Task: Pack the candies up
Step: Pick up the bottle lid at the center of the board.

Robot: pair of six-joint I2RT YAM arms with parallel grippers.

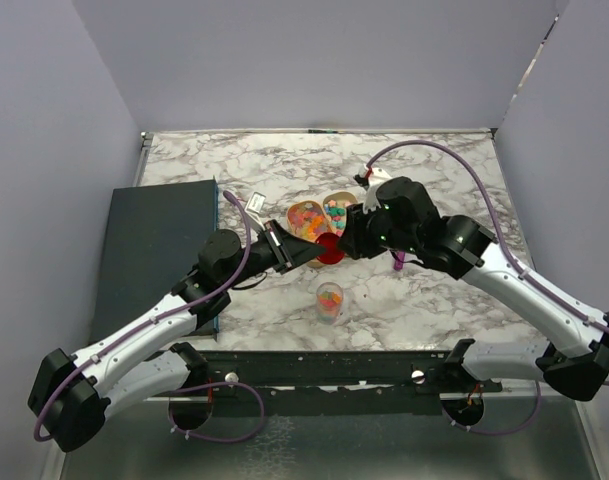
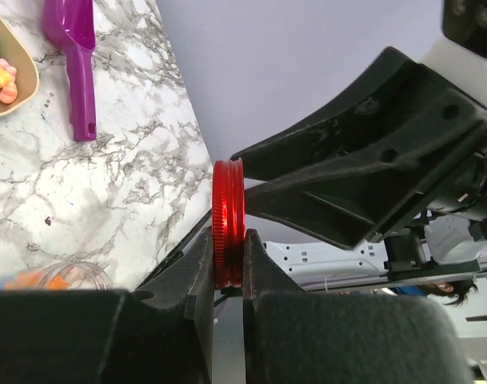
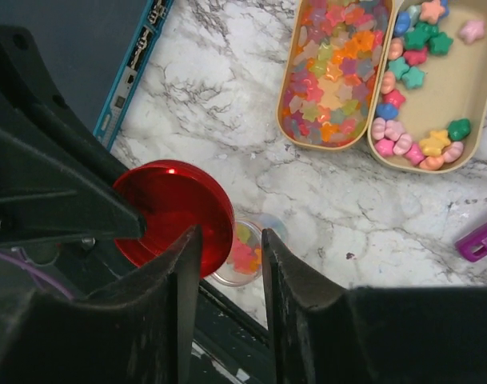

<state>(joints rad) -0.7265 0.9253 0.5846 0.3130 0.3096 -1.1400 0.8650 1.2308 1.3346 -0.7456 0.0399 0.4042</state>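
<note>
My right gripper pinches the red lid (image 2: pixel 228 222) by its free rim (image 2: pixel 229 171) opposite my left gripper's fingers next, since the hollow side still faces up and needs to be turned down to cap the jar.
The candies (image 3: pixel 333 70) are small pastel sweets filling one tan oval tray and partly covering another at mid-table. More lie in a small clear jar (image 1: pixel 329 300) near the front edge, also seen in the right wrist view as the jar (image 3: pixel 247 252). A shiny red lid (image 2: pixel 228 222) is held hollow side up between the fingers of my left gripper (image 2: pixel 228 242), which is shut on it above the table. My right gripper (image 3: pixel 231 236) is open. The lid (image 3: pixel 167 204) sits just past its left finger, and the jar shows through the gap.
A purple scoop (image 1: pixel 397 262) lies on the marble right of the trays, by the right arm. A dark panel (image 1: pixel 154 250) with a blue edge covers the table's left side. Both grippers meet at the lid (image 1: pixel 329 248), between the trays and the jar.
</note>
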